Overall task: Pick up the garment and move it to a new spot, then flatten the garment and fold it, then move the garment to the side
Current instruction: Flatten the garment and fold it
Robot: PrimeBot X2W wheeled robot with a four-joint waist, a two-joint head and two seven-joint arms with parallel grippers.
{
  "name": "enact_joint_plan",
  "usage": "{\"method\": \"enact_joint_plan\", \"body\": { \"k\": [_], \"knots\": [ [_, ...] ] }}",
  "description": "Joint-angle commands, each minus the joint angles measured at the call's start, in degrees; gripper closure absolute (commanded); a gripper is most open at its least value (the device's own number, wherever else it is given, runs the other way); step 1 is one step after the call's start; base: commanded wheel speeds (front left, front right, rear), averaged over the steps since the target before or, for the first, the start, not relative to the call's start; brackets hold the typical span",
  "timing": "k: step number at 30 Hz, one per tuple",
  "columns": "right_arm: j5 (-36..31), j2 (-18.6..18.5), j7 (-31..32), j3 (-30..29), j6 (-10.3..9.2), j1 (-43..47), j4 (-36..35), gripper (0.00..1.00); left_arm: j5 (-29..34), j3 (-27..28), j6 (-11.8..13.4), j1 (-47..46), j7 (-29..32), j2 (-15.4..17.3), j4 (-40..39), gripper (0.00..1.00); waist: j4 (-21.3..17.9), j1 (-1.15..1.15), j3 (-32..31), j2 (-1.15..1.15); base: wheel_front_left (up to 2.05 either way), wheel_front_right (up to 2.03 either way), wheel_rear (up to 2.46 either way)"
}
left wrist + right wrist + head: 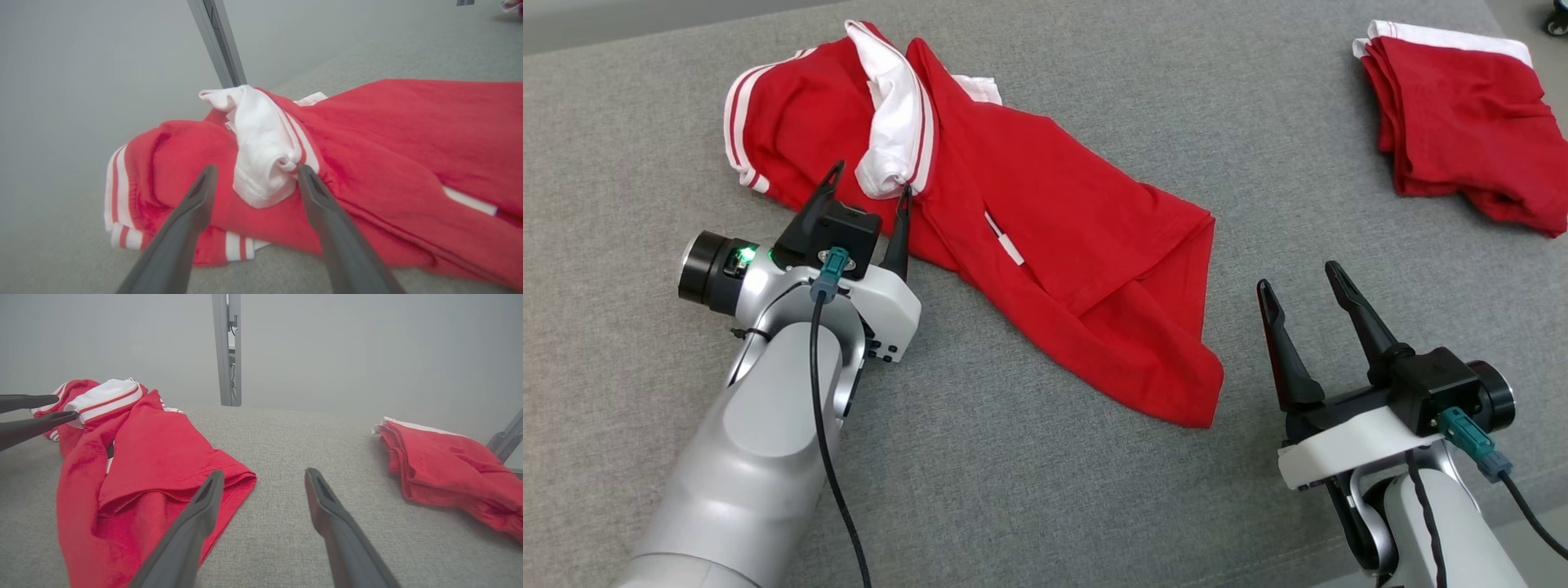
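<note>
My left gripper grabs the garment by its white-trimmed edge (889,176) next, since that edge stands up in a rolled fold while the red cloth (969,211) around it lies slack.
A crumpled red garment (1045,237) with a white collar and white-striped cuffs lies across the grey table's middle and far left. My left gripper (870,188) is open, its fingertips either side of the white collar (265,163) and just above the cloth. In the left wrist view the red garment (388,163) spreads to the right of the fingers. My right gripper (1298,282) stands open over bare table, right of the garment's lower hem, holding nothing. In the right wrist view the garment (135,469) lies to the left, with the left gripper's fingers (36,420) at its collar.
A second red garment (1462,122), folded with a white edge, lies at the far right of the grey table (1045,490); the right wrist view shows it (445,469) too. A grey metal post (226,351) rises behind the table's far edge.
</note>
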Motion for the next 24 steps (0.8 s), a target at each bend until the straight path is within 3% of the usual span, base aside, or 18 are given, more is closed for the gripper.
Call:
{"method": "enact_joint_plan", "body": {
  "k": [1,10,15,22,23,24],
  "knots": [
    [-0.2,-0.2,-0.3,-0.3,0.00,-0.5,0.0,0.00,-0.2,-0.1,-0.1,0.3,-0.2,0.6,-0.5,0.00,0.1,0.00,0.0,0.00,0.00,0.00,0.00],
    [0.0,-0.2,-0.3,0.5,0.00,-0.7,0.7,0.00,1.2,-2.4,-1.2,0.0,-0.2,1.2,1.8,0.00,-0.3,0.00,-0.1,0.00,0.00,0.00,0.00],
    [0.2,-0.2,-0.3,0.6,0.00,-0.8,0.9,0.00,0.2,-1.6,0.3,-1.0,-0.2,1.0,2.1,0.00,-0.9,0.00,-0.1,0.00,0.00,0.00,0.00],
    [0.3,-0.2,-0.3,0.7,0.00,-0.8,1.3,0.00,-0.6,-1.6,0.5,-1.5,-0.2,1.0,2.3,0.00,-1.3,0.00,-0.2,0.00,0.00,0.00,0.00],
    [0.3,-0.2,-0.3,0.7,0.00,-0.8,1.4,0.00,-0.7,-1.6,0.4,-1.6,-0.2,1.0,2.6,0.43,-1.3,0.00,-0.2,0.00,0.00,0.00,0.00],
    [0.3,-0.2,-0.3,0.7,0.00,-0.8,1.6,0.00,-0.7,-1.8,0.2,-1.9,-0.2,0.8,3.1,1.00,-1.3,0.00,-0.3,0.00,0.00,0.00,0.00]
  ]
}}
